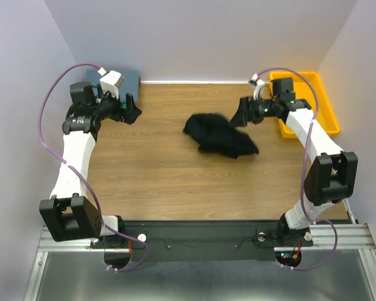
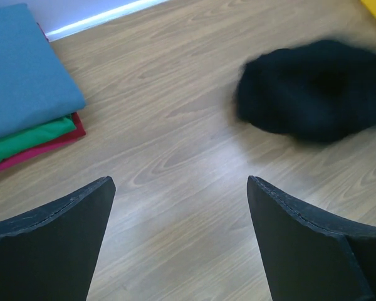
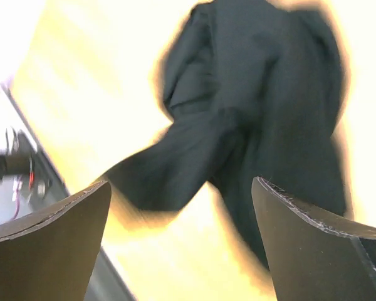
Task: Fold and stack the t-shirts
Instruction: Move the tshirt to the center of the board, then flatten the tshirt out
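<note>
My left gripper grabs the black t-shirt's edge nearest the stack next, opposite my right gripper, to spread the black t-shirt for folding.
A large black t-shirt lies crumpled in a heap near the middle of the wooden table, blurred in both the left wrist view and the right wrist view. My right gripper hangs just right of and above the heap, open, nothing between its fingers. At the back left is a stack of folded t-shirts: slate grey-blue on top, green under it, red at the bottom. My left gripper sits beside that stack, open over bare wood.
A yellow plastic bin stands at the back right, behind the right arm. White walls close in the table on three sides. Bare wood lies between the stack and the black heap.
</note>
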